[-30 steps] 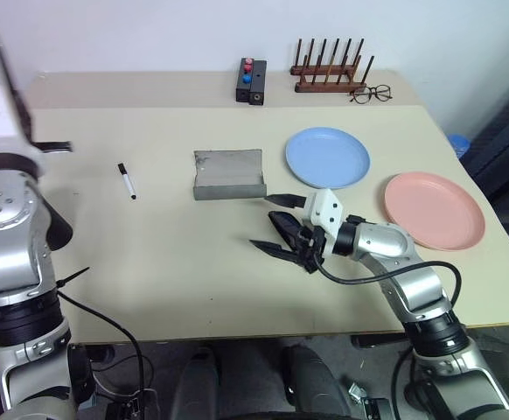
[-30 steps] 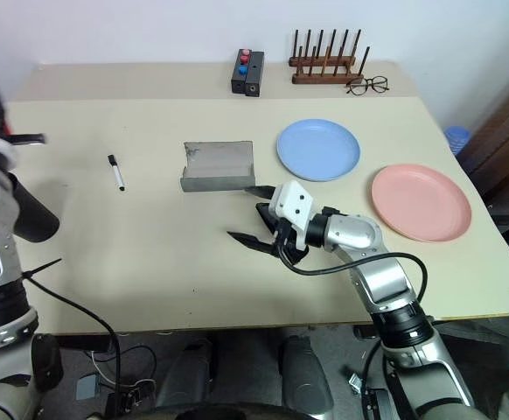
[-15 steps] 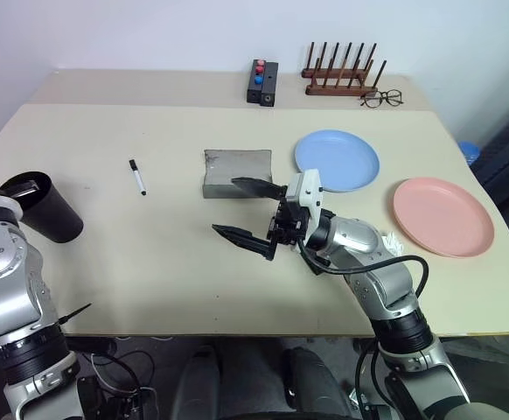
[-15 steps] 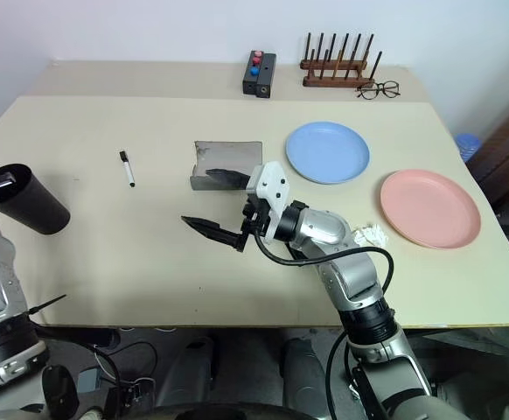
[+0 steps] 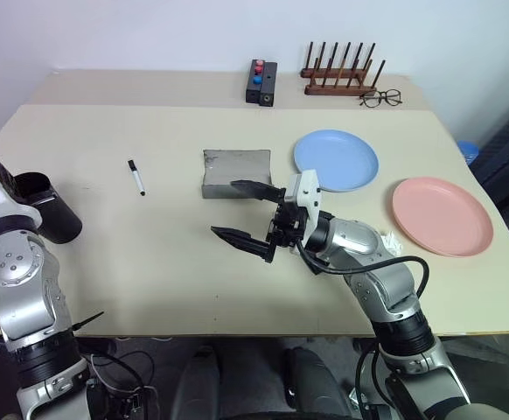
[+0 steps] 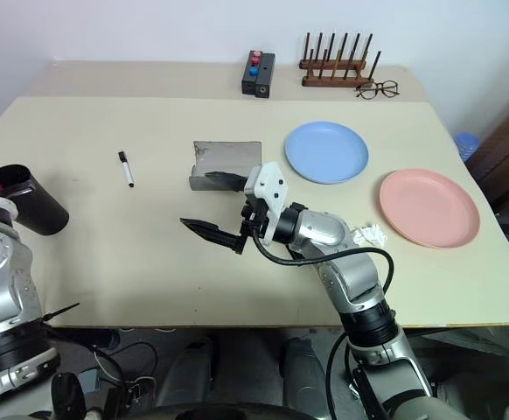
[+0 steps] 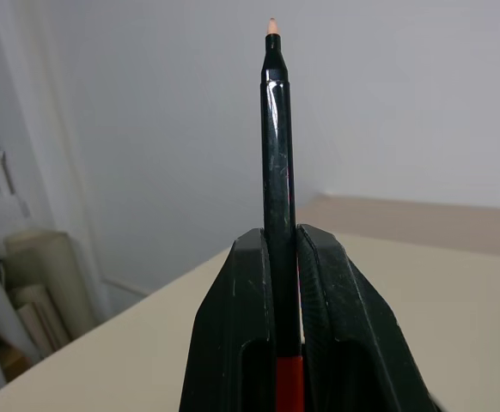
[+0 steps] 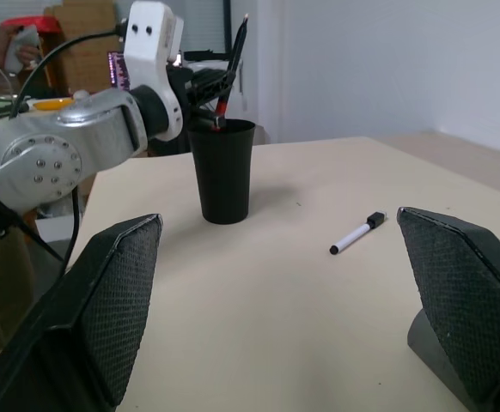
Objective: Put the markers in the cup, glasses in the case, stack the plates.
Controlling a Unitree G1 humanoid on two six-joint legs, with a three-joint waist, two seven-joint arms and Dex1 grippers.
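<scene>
The marker's red end points down at the black cup's rim, so the marker would rest in the cup. It is now time for my left gripper to open.
My left gripper (image 7: 277, 236) is shut on the black marker (image 7: 276, 137), held upright. It hangs over the black cup (image 8: 222, 176), which stands at the table's far left, and the marker's red end is at the cup's rim. The white marker (image 5: 135, 177) lies on the table between the cup and the grey case (image 5: 235, 171). My right gripper (image 5: 241, 213) stands open and empty just in front of the case. The light blue plate (image 5: 336, 160) and the pink plate (image 5: 442, 215) lie apart on the right. The glasses are at the table's back.
At the table's back stand a small black box with red and blue buttons (image 5: 261, 82) and a wooden rack (image 5: 340, 74), with the glasses (image 5: 381, 98) next to it. A crumpled white scrap (image 6: 368, 234) lies by my right forearm.
My left arm has moved aside, bringing more of the cup into view. My left hand has come down with the black marker onto the cup. My right gripper moved left in front of the case, still open.
</scene>
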